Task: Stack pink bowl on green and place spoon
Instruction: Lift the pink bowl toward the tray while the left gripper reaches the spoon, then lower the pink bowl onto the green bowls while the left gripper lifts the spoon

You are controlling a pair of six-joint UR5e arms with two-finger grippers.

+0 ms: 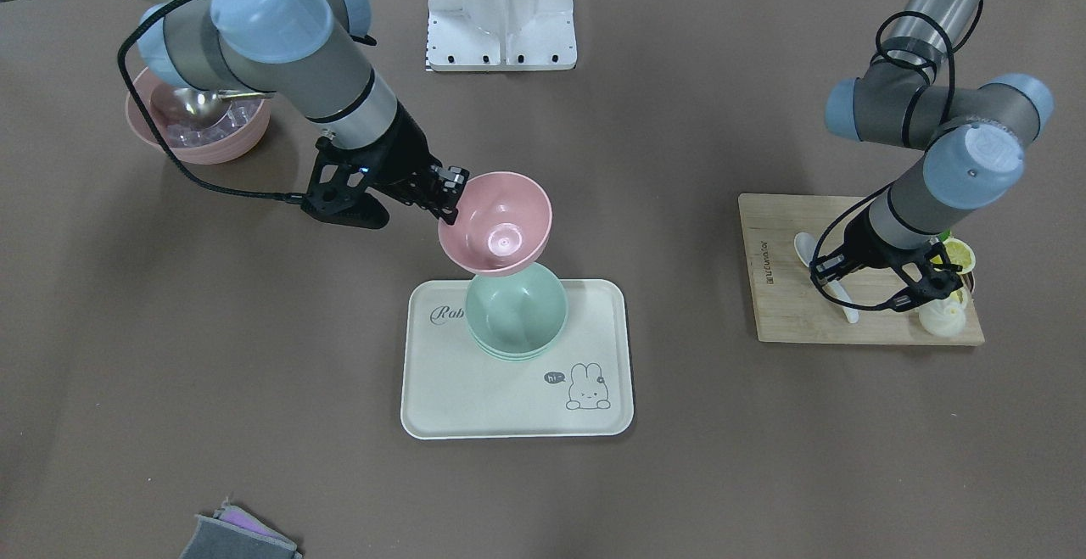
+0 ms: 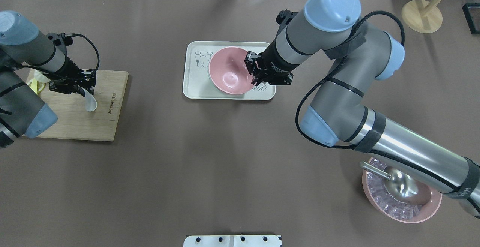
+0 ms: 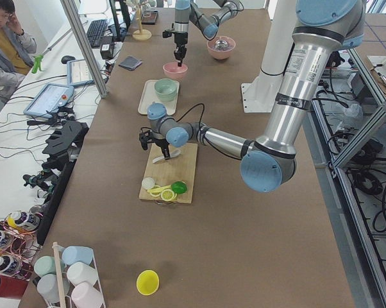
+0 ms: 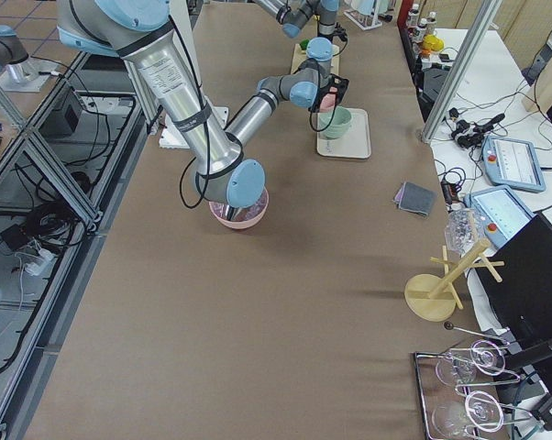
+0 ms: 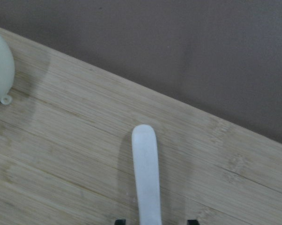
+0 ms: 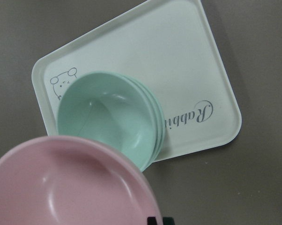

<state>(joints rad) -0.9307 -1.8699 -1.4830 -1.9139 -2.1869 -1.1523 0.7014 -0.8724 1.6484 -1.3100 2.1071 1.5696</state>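
The robot will place the white spoon, so its left gripper will next grab the spoon by its slim handle (image 5: 147, 183).
My right gripper (image 1: 450, 194) is shut on the rim of the pink bowl (image 1: 496, 224) and holds it tilted just over the green bowl (image 1: 516, 309). The green bowl stands on the cream tray (image 1: 509, 398). In the overhead view the pink bowl (image 2: 228, 72) covers the green one. The right wrist view shows the green bowl (image 6: 108, 122) below the pink one (image 6: 70, 187). My left gripper (image 1: 836, 275) is low over the wooden board (image 1: 789, 304), open, with its fingertips either side of the white spoon (image 1: 806, 247). The spoon's handle (image 5: 146, 178) lies on the board.
A second pink bowl (image 1: 199, 131) with ice cubes and a metal ladle stands behind my right arm. Lemon slices and a pale round object (image 1: 943, 317) sit on the board's end. A white mount (image 1: 501, 16) and a grey cloth (image 1: 237, 538) lie at the table's edges.
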